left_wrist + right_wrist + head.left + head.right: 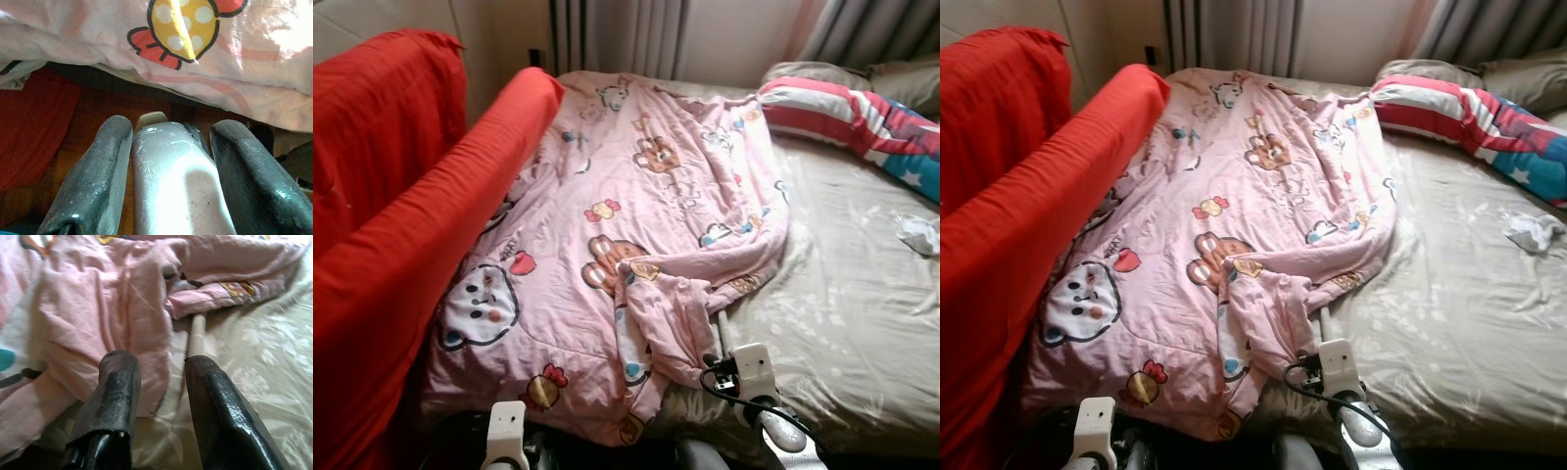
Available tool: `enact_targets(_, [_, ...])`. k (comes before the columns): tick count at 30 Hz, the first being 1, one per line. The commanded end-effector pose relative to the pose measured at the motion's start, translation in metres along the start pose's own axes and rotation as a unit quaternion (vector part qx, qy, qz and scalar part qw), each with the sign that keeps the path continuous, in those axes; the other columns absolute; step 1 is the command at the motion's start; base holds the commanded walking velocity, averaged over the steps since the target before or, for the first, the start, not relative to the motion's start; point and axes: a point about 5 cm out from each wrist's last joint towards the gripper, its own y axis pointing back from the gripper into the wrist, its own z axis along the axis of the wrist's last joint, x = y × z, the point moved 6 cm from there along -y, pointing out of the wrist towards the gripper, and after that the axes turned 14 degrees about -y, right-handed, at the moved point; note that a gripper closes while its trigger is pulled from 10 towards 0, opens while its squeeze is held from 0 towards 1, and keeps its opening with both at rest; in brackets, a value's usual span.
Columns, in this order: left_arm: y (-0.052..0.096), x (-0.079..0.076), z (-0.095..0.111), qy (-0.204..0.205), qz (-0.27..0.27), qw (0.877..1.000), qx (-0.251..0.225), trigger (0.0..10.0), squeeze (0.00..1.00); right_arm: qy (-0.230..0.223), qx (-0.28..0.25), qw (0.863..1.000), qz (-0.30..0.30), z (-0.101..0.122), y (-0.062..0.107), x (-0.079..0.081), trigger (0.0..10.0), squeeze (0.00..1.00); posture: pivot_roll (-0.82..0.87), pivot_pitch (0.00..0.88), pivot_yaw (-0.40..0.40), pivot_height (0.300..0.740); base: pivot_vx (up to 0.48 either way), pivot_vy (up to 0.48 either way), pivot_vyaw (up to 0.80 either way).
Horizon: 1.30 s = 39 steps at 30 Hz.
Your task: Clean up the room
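Note:
The right gripper picks up the blanket by its bunched corner fold (680, 333) next. It stands up in loose folds while the rest of the blanket spreads over the bed.
A crumpled pink cartoon-print blanket (636, 225) covers the left half of the bed, with a folded-over corner (671, 313) near the front edge. My right gripper (159, 363) is open just in front of that corner, low over the beige sheet (842, 323), its left finger against the pink fold. A pale stick-like thing (196, 335) lies on the sheet just ahead, its far end under the blanket. My left gripper (171, 125) hangs below the blanket's front hem, and a silvery rounded thing (176, 186) sits right before it.
A red-covered sofa (401, 225) runs along the bed's left side. A red, white and blue striped pillow (852, 117) and a grey pillow (813, 73) lie at the head. A small crumpled white cloth (918, 233) rests at the far right. Curtains hang behind.

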Motion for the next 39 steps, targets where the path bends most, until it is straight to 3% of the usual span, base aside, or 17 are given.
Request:
enact_targets(1, [0.006,-0.007,-0.027,-0.010,-0.016,0.999,0.043,10.0,0.00,-0.010,0.001,1.000,-0.013,-0.002,0.001,-0.004,10.0,0.00,-0.02,0.109,-0.041,0.648,0.000,0.000,0.00])
enact_targets(4, [0.005,0.000,-0.018,-0.011,0.002,1.000,0.022,10.0,0.00,-0.014,-0.004,1.000,-0.013,0.000,0.000,-0.002,10.0,0.00,-0.02,0.111,-0.038,0.648,0.000,0.000,0.00])
enact_targets(8, [0.000,0.022,0.057,0.008,0.041,0.991,-0.128,10.0,0.00,-0.015,-0.008,1.000,-0.006,0.000,0.001,0.001,10.0,0.00,0.00,0.134,-0.054,0.648,0.000,0.000,0.00])
enact_targets(11, [0.002,0.025,0.082,0.010,0.044,0.983,-0.176,10.0,0.00,-0.014,-0.008,1.000,-0.006,0.000,0.001,0.001,10.0,0.00,-0.01,0.144,-0.060,0.648,0.000,0.000,0.00])
enact_targets(13, [0.005,0.022,0.098,-0.010,0.045,0.976,-0.211,10.0,0.00,-0.014,-0.008,1.000,-0.006,0.000,0.001,0.001,10.0,0.00,-0.01,0.148,-0.061,0.648,0.000,0.000,0.00])
enact_targets(27, [0.010,0.005,0.086,-0.015,0.032,0.976,-0.215,10.0,0.00,0.005,-0.006,1.000,0.002,-0.003,0.003,0.002,10.0,0.00,-0.03,0.170,-0.057,0.648,0.000,0.000,0.06])
enact_targets(39, [0.008,-0.002,0.093,-0.030,0.013,0.976,-0.215,10.0,0.00,-0.012,-0.008,1.000,-0.010,-0.004,0.004,0.000,10.0,0.00,-0.03,0.186,-0.048,0.648,0.292,0.000,0.13])
